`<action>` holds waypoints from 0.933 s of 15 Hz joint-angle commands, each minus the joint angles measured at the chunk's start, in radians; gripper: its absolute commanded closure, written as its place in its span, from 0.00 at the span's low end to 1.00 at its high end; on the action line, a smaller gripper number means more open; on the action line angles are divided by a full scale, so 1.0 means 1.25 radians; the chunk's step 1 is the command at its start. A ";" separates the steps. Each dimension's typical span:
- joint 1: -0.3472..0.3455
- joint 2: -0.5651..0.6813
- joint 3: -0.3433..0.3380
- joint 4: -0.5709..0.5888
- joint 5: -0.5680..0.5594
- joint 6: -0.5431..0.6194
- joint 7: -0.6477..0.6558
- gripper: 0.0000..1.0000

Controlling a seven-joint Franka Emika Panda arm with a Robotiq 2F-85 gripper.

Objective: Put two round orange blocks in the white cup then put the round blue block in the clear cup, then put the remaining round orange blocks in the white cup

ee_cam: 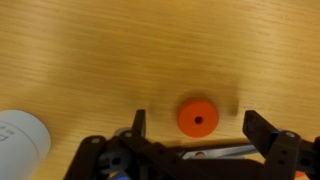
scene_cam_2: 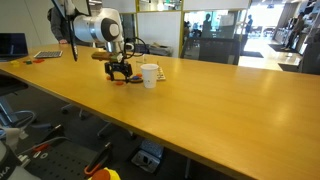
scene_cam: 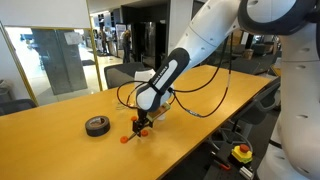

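Note:
The round orange block is ready for my gripper to close on it. Both fingers reach down to the tabletop, and their ends are level with the block's sides.
In the wrist view a round orange block [ee_cam: 197, 118] with a small centre hole lies flat on the wooden table. My gripper [ee_cam: 196, 128] is open, with one finger on each side of the block and neither touching it. The white cup [ee_cam: 20, 142] shows at the lower left edge of the wrist view and stands just beside the gripper [scene_cam_2: 120, 72] in an exterior view [scene_cam_2: 150, 75]. Small orange pieces [scene_cam: 126, 139] lie on the table under the gripper [scene_cam: 143, 122]. The round blue block just shows at the bottom edge of the wrist view, and the clear cup cannot be made out.
A black tape roll [scene_cam: 97, 125] lies on the long wooden table [scene_cam_2: 200, 110] near the gripper. A metal scissor blade [ee_cam: 215, 152] shows under the gripper body. Cables trail behind the arm. A laptop [scene_cam_2: 12, 45] stands at the table's far end.

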 commanded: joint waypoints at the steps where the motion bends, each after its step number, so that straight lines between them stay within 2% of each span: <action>1: 0.018 0.007 -0.013 0.011 -0.021 0.010 0.029 0.25; 2: 0.020 0.008 -0.015 0.011 -0.025 0.013 0.034 0.26; 9: 0.023 0.010 -0.017 0.017 -0.024 0.007 0.038 0.80; 14: -0.003 -0.047 -0.009 0.016 0.001 -0.002 -0.018 0.78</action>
